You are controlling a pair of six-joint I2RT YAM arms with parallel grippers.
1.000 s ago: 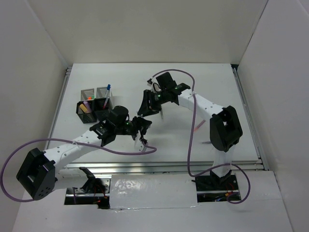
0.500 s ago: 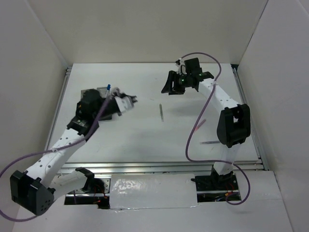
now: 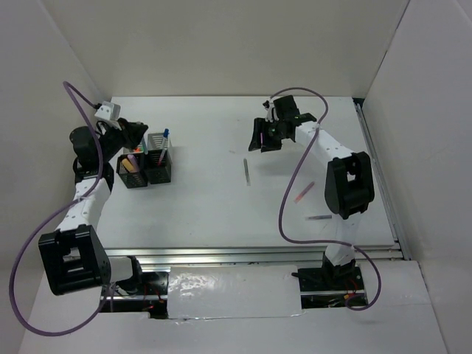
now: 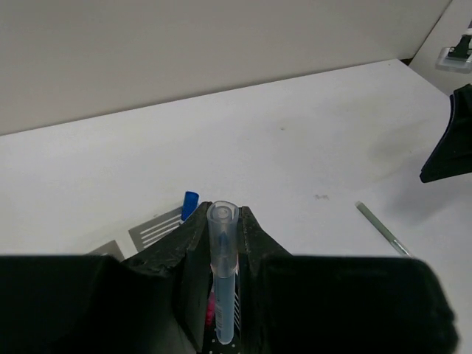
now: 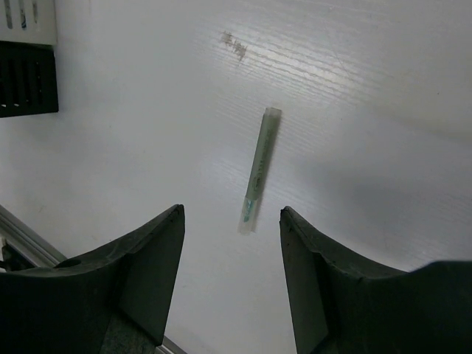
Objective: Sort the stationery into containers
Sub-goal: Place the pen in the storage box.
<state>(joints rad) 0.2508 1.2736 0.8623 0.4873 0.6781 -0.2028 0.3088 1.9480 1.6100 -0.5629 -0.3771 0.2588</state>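
Observation:
The translucent blue pen (image 4: pixel 222 273) hangs above where the cups meet and would likely catch on rims, so I should lower it about 6 cm into a cup before opening my left gripper.
Four mesh pen cups (image 3: pixel 156 169), two black and two silver, stand at the left. Several pens are in them, among them a white blue-capped pen (image 3: pixel 164 140) and pink and orange highlighters. My left gripper (image 3: pixel 131 134) hovers over the cups, shut on a translucent blue pen (image 4: pixel 222 273) that points down at them. The blue cap (image 4: pixel 189 204) and a silver cup (image 4: pixel 156 229) show past its fingers. My right gripper (image 3: pixel 265 137) is open and empty. It hangs above a thin grey pen (image 3: pixel 246 171) lying on the table, which shows between its fingers (image 5: pixel 258 169).
A red pen (image 3: pixel 304 193) and a small dark pen (image 3: pixel 319 217) lie on the table at the right, near the right arm's upright link. White walls close in the table on three sides. The cups show at the right wrist view's top left corner (image 5: pixel 28 77).
My left arm has swung from the table's middle to the far left, carrying the blue pen over the cups. My right gripper has drawn back from the left gripper.

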